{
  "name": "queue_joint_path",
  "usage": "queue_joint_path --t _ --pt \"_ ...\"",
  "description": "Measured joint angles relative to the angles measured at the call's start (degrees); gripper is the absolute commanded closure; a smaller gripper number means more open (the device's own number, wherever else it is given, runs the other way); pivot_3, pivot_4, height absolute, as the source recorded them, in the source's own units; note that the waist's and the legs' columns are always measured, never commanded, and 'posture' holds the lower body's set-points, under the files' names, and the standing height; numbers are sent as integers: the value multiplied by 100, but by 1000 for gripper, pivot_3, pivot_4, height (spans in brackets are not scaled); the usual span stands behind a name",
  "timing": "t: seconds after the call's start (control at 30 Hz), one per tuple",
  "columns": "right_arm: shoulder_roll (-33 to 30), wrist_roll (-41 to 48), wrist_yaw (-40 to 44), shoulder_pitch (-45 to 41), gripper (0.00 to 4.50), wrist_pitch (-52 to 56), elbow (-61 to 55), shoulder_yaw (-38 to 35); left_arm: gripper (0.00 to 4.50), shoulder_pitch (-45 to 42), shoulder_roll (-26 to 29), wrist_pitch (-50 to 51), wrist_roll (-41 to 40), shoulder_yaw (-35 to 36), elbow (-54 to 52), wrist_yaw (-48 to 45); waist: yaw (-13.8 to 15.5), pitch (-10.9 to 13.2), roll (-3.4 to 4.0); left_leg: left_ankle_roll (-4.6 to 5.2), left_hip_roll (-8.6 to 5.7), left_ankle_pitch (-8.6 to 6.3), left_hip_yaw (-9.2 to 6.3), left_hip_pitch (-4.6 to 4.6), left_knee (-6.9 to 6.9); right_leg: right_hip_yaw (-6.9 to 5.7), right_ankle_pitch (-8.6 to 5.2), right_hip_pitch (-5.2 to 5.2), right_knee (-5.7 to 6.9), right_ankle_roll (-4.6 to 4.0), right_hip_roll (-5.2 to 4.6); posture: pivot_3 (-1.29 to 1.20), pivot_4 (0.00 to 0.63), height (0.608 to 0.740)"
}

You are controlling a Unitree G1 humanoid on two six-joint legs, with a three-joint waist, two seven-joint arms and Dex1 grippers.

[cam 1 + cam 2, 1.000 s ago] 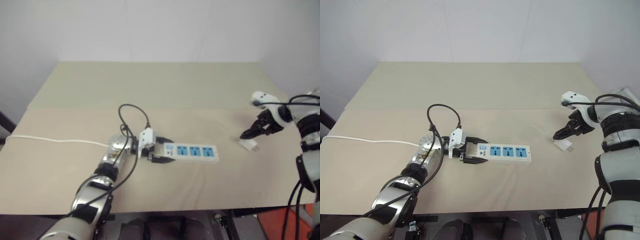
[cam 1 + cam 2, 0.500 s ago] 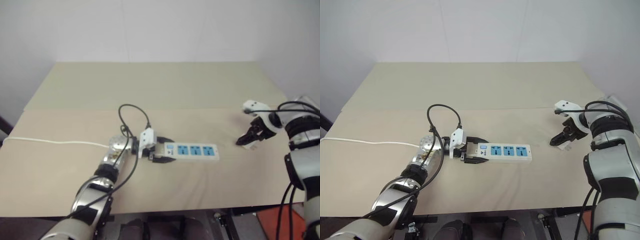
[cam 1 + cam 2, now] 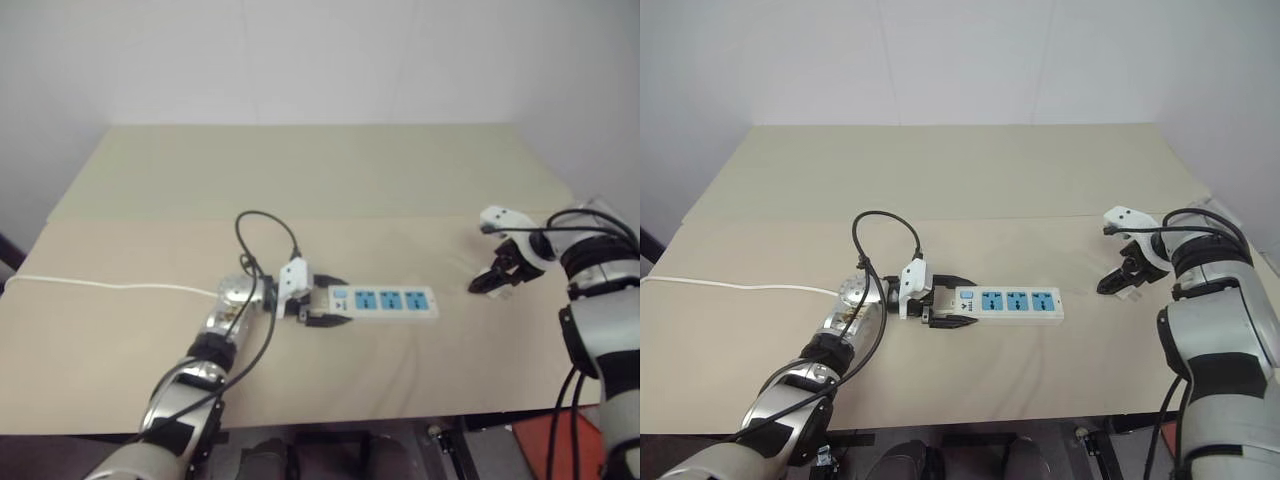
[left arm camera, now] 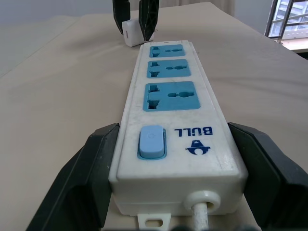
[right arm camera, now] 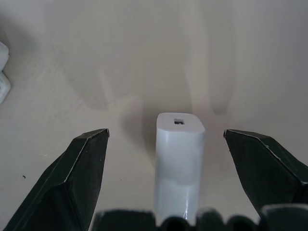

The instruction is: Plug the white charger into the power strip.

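Note:
The right gripper's fingers are beside the white charger's sides near its socket end (image 5: 180, 122). The right gripper should close on the charger, as it would hold it now.
The power strip (image 3: 385, 301) lies flat near the table's middle, a long white bar with three blue sockets facing up. My left gripper (image 3: 318, 302) is shut on its switch end, one black finger (image 4: 82, 178) against each long side. To the right, the white charger (image 5: 179, 159) lies on the table. My right gripper (image 3: 1118, 283) points steeply down over it and is open. Its two fingers straddle the charger with a gap on either side. From the left wrist, the charger (image 4: 131, 37) shows beyond the strip's far end, between those fingers.
A thin white cord (image 3: 110, 284) runs from the strip's switch end to the table's left edge. A black cable (image 3: 265, 225) loops above my left wrist. The tan table (image 3: 330, 170) stretches back to a white wall; its right edge lies close behind my right arm.
My right gripper has come down and slightly inward onto the charger, so its fingers now stand on both sides of it. The left gripper and the strip have stayed put.

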Motion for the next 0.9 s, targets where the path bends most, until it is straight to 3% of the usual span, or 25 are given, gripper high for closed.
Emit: queue_joint_path --t 0.07,0.3,0.63,0.73,0.9 --pt "41 -27 -30 2 902 -16 15 -1 1247 10 0 26 0 0 -21 13 0 0 0 -1 0 0 0 2 0 0 0 2 0 0 0 0 150 740" --pt "131 -44 -95 38 3315 -56 46 -9 1247 37 10 90 0 -9 -91 39 -1 0 1 -1 0 1 0 3 -2 0 0 3 -1 0 0 0 150 740" --pt "77 -78 88 151 3350 -296 -165 -31 1247 37 70 123 -3 -11 -123 52 -26 0 2 -4 3 2 0 6 -3 1 0 4 0 0 5 0 150 740" --pt "-78 121 283 368 3350 -428 -766 -285 1247 37 118 143 -5 -8 -152 128 -35 1 3 -5 4 3 0 7 -5 2 0 3 0 0 5 0 150 740" --pt "-270 1100 334 1190 3350 -106 -2778 -1325 1247 48 227 222 -11 -8 -266 175 -17 1 3 -8 9 4 0 8 -6 1 0 3 0 -1 8 0 150 740"
